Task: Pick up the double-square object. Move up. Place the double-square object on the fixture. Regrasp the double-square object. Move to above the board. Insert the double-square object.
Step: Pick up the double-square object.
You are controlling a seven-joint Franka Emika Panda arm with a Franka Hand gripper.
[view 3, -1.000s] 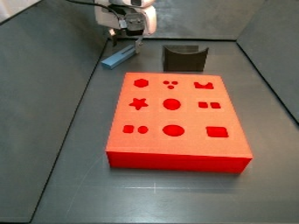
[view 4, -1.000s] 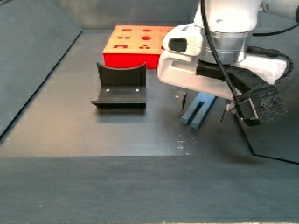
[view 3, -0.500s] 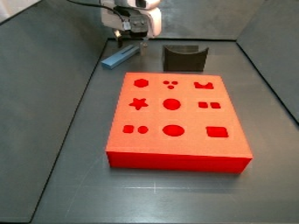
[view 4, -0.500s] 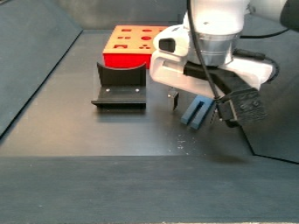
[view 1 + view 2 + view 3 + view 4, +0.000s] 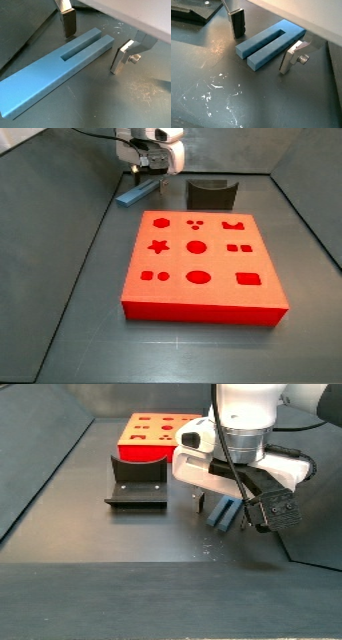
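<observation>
The double-square object needs to be lifted and placed on the fixture (image 5: 211,195), so my gripper should grab it by its slotted end (image 5: 147,186) next.
The double-square object (image 5: 57,75) is a blue bar with a long slot at one end, and it lies flat on the dark floor. In both wrist views my gripper (image 5: 92,54) is open, one finger on each side of the bar's slotted end (image 5: 271,42), and neither pad touches it. In a side view the gripper (image 5: 150,166) hangs just over the bar (image 5: 136,194) at the back left. The dark fixture (image 5: 211,195) stands to the right of it. The orange-red board (image 5: 203,263) lies in the middle of the floor.
Dark tray walls rise close behind and beside the bar (image 5: 80,188). In a side view the fixture (image 5: 136,482) sits behind the board (image 5: 154,429), to the right of the gripper (image 5: 221,506). A corner of the fixture (image 5: 191,12) shows in a wrist view.
The gripper has come down toward the bar, so its open fingers now stand lower around the slotted end. The bar has not moved.
</observation>
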